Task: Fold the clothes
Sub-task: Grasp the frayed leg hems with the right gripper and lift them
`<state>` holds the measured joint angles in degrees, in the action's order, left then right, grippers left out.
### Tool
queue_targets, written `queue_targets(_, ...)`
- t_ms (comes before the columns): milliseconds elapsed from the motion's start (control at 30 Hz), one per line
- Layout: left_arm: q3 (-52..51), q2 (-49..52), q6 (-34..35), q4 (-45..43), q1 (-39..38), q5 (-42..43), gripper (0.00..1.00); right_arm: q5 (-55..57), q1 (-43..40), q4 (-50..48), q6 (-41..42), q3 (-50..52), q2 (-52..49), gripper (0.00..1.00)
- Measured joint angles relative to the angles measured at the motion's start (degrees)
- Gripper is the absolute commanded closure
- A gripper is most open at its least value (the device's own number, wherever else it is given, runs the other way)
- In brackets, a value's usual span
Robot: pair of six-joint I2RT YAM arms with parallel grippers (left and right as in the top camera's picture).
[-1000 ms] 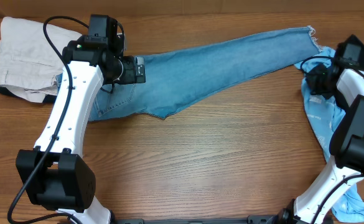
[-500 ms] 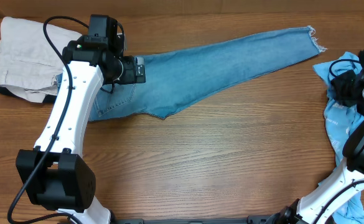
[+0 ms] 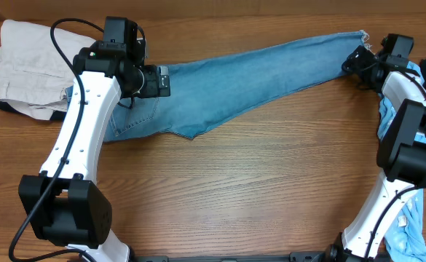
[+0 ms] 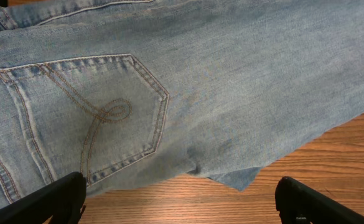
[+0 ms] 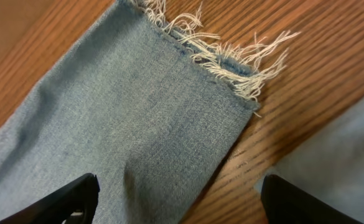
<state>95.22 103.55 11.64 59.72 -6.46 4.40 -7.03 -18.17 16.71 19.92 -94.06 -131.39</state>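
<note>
The right gripper picks up the end of the jeans' leg beside the frayed hem next. Then the leg folds back toward the jeans' waist.
The clothes, light blue jeans (image 3: 242,80), lie flat across the table, waist at the left and one long leg reaching to the far right. My left gripper (image 3: 165,81) hovers open over the seat. The left wrist view shows a stitched back pocket (image 4: 88,118), and my left gripper (image 4: 182,205) straddles the jeans' lower edge and bare wood. My right gripper (image 3: 351,64) stands open at the leg's end. In the right wrist view the frayed hem (image 5: 219,56) lies ahead of my right gripper (image 5: 182,202), with denim under one finger (image 5: 63,199).
Folded beige trousers (image 3: 27,69) lie at the far left corner. A cyan T-shirt (image 5: 350,149) lies just right of the hem and trails down the table's right side (image 3: 409,229). Bare wood fills the front half of the table (image 3: 234,196).
My right gripper has opened and swung left from over the cyan T-shirt to the frayed hem. The left arm and the jeans have not moved.
</note>
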Motion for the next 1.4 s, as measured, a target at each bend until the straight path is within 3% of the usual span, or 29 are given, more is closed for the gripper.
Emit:
queue_targets(267, 0.0, 0.0, 0.0, -0.09, 0.0, 0.02, 0.0, 0.92, -0.11, -11.23, -0.48, -0.92, -4.24, 0.25)
queue_targets(367, 0.0, 0.0, 0.02, -0.79, 0.0, 0.02, 0.0, 1.14, -0.11, -15.78, -0.7, -1.64, -6.43, 0.33)
queue_targets(400, 0.0, 0.0, 0.0, -1.31, 0.0, 0.0, 0.0, 1.2, -0.11, -16.83, -0.7, -1.68, -6.86, 0.37)
queue_targets(533, 0.0, 0.0, 0.0, -2.29, 0.0, 0.02, 0.0, 1.22, -0.13, -18.84, -0.46, -1.84, -7.91, 0.78)
queue_targets(633, 0.0, 0.0, 0.02, -2.71, 0.0, 0.02, 0.0, 0.85, -0.39, -17.09, -0.37, -2.58, -8.31, 0.85)
queue_targets(733, 0.0, 0.0, 0.04, -2.78, 0.0, 0.0, 0.0, -1.03, -0.83, -11.69, -0.44, -5.49, -8.72, 0.87)
queue_targets(1000, -0.02, 0.0, 0.24, -2.8, 0.0, 0.04, 0.0, -6.4, -0.96, 21.92, -3.58, -25.11, -9.2, 0.96)
queue_targets(1233, -0.02, 0.0, 0.24, -2.54, 0.0, 0.04, 0.0, -10.75, -2.36, 36.65, -5.99, -37.53, -8.55, 0.96)
queue_targets(1400, -0.02, 0.0, 0.24, -2.95, 0.0, 0.04, 0.0, -18.21, -3.58, 47.54, -12.79, -45.57, -8.39, 0.96)
